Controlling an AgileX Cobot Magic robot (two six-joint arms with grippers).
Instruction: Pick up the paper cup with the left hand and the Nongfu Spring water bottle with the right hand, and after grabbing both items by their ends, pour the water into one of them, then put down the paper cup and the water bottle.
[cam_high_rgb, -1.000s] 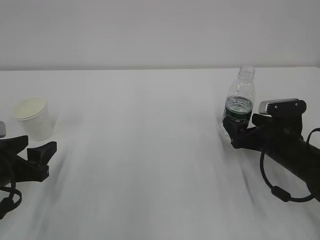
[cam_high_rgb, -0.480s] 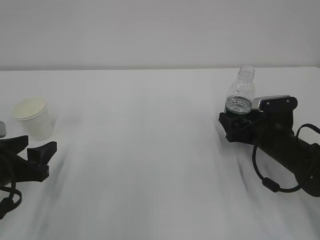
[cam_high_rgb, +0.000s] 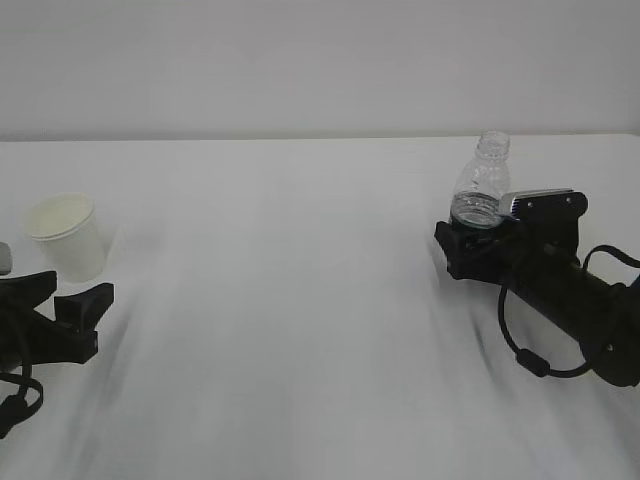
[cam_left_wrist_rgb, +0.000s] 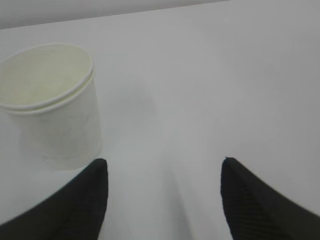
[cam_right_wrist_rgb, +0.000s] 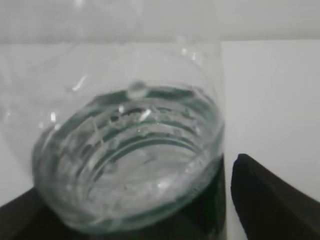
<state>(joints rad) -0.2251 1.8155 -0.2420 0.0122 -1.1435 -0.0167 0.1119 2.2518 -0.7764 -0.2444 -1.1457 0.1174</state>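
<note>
The water bottle's opening (cam_high_rgb: 494, 139) has to stay free to pour, so my right gripper will next grab the water bottle by its lower body (cam_high_rgb: 474, 211).
The paper cup (cam_high_rgb: 65, 235) stands upright at the far left, white with a cream inside. My left gripper (cam_high_rgb: 78, 288) hovers just in front of it, open and empty. In the left wrist view the paper cup (cam_left_wrist_rgb: 50, 110) sits ahead and to the left of the left gripper (cam_left_wrist_rgb: 164, 170), outside its jaws. The uncapped Nongfu Spring water bottle (cam_high_rgb: 482, 180) stands upright at the right. My right gripper (cam_high_rgb: 462, 240) is open around its lower body, hiding the green label. In the right wrist view the bottle (cam_right_wrist_rgb: 130, 150) fills the space between the fingers (cam_right_wrist_rgb: 260, 195), with a small gap beside it. Water (cam_right_wrist_rgb: 135, 145) shows inside.
The white table (cam_high_rgb: 300, 330) stretches between the two arms with nothing on it. Its far edge meets a plain pale wall just behind the bottle. The right arm's cable (cam_high_rgb: 520, 350) loops down onto the table.
My right gripper has slid forward and down around the bottle's lower part, covering the green label. The bottle stays upright. The left gripper and the cup have not moved.
</note>
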